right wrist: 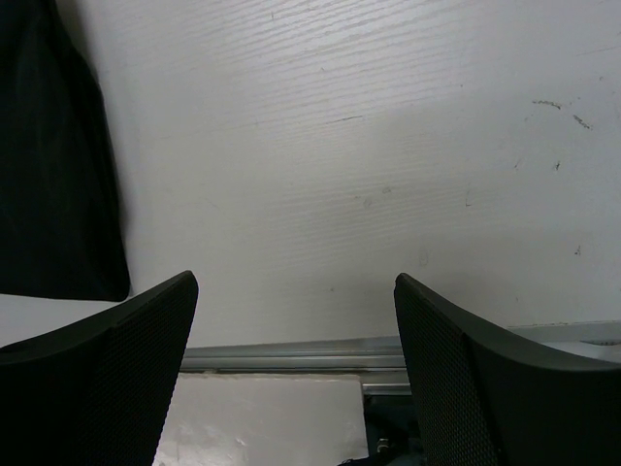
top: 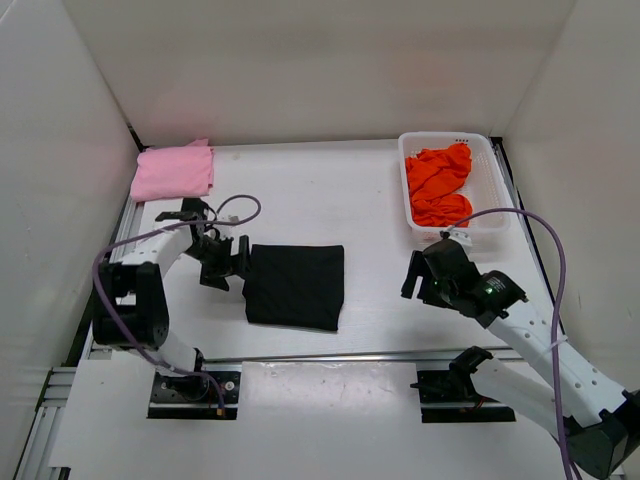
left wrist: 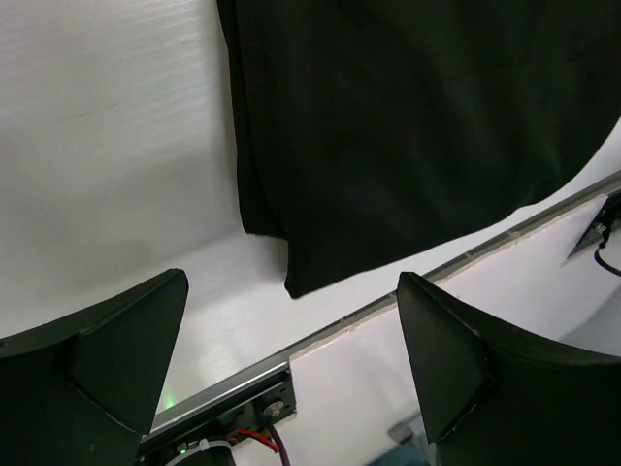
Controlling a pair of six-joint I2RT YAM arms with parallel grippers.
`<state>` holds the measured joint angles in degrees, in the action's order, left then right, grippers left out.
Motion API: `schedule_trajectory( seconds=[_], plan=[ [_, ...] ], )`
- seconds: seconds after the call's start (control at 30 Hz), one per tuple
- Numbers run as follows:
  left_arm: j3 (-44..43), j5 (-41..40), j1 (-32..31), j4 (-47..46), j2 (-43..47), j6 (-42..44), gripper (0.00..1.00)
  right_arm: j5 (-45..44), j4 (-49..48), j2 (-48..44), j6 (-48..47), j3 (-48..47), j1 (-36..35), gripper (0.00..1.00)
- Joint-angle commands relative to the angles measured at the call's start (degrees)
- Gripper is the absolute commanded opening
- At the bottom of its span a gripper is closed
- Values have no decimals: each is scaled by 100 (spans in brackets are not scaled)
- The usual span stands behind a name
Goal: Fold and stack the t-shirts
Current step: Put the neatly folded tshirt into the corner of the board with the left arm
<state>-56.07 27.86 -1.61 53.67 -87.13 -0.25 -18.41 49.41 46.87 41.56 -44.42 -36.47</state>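
I next need to grab the black t-shirt's side edge nearest my left gripper with that gripper, so that I can stack the folded black t-shirt on the pink t-shirt [top: 174, 171].
A black t-shirt [top: 295, 285] lies folded into a rectangle in the middle of the table; its lower corner shows in the left wrist view [left wrist: 408, 126] and its edge at the left of the right wrist view [right wrist: 49, 175]. A pink t-shirt [top: 174, 171] lies folded at the back left. An orange t-shirt [top: 438, 184] sits crumpled in the basket. My left gripper [top: 222, 262] [left wrist: 291, 291] hangs open just left of the black shirt, empty. My right gripper [top: 420, 272] [right wrist: 296, 286] is open and empty over bare table, to the right of the black shirt.
A white mesh basket [top: 495, 185] stands at the back right. A metal rail [top: 350, 355] runs along the table's near edge, with both arm bases below it. White walls close in the left, back and right sides. Purple cables loop off both arms.
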Motion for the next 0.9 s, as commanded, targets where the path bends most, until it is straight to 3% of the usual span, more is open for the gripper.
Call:
schedule_trajectory(
  seconds=[0.0,0.13,0.3,0.53,0.57,0.63,0.8,0.87],
  plan=[
    [26,491,2,-287,-408,25,100,40,-160,-20,1,4,-27,86],
    [-263,624,-120,-287,-1418,25,100,40,-99,94,-52,-66,-27,86],
    [-395,896,-278,-225,-1982,25,100,-162,95,147,-52,-189,-27,86],
    [-343,598,-622,-595,-2431,25,98,-382,358,41,53,-417,-27,86],
    [-412,598,-622,-655,-2501,25,95,-382,359,41,54,-418,-27,86],
    [-562,598,-622,-656,-2729,25,76,-382,499,-11,115,-471,-27,86],
    [-1027,528,-561,-656,-2993,25,50,-496,719,-116,238,-576,-27,86],
    [-1230,589,-507,-656,-3055,25,30,-549,772,-117,291,-576,-27,86]
  ],
)
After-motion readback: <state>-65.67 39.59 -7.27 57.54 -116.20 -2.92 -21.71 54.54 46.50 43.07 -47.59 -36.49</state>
